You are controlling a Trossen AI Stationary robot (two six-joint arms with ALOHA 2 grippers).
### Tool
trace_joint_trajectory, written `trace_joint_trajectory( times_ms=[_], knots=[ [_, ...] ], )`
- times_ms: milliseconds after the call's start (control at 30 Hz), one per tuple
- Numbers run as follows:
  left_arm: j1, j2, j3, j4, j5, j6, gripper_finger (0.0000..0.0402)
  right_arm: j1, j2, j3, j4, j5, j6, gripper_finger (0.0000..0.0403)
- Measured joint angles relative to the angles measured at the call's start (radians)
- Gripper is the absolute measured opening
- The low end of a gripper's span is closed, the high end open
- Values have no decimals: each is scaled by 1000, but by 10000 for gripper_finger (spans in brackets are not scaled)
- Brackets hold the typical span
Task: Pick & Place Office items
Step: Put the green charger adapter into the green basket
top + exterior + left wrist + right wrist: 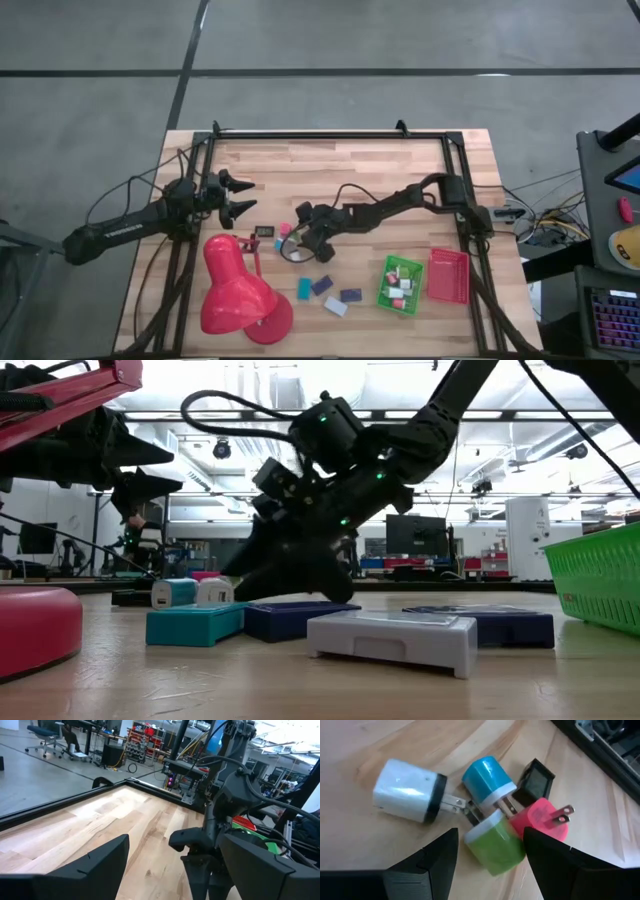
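My right gripper grabs the green plug cube by its green body (495, 847) next, to add the cube to the green tray.
My right gripper (299, 243) is low over a huddle of small plug-like cubes near the table's middle. In its wrist view the open fingers (439, 860) stand on either side of a green cube (495, 842). Next to that cube lie a white cube (409, 797), a blue one (487, 777), a pink one (542, 820) and a small black piece (535, 780). Flat blocks in teal (305, 288), dark blue (321, 285) and white (335, 306) lie nearer the front edge. My left gripper (243, 196) waits open, raised at the left.
A big red desk lamp (238, 292) stands at front left, close to the cubes. A green tray (383, 290) holding a few pieces and a red tray (448, 276) sit at front right. Bare wood lies toward the far edge (330, 160).
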Motion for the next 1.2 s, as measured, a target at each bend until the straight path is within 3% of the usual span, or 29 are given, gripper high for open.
trace_joint_trajectory(
  times_ms=[300, 800, 1200],
  knots=[
    [0, 10, 0, 0, 0, 0, 320, -6, 20, 72, -125, -3, 19, 219],
    [0, 10, 0, -3, 0, 0, 320, -8, 20, 71, -139, -2, 53, 217],
    [0, 10, 0, -3, 0, 0, 320, -7, 20, 69, -144, -3, 64, 142]
  ],
)
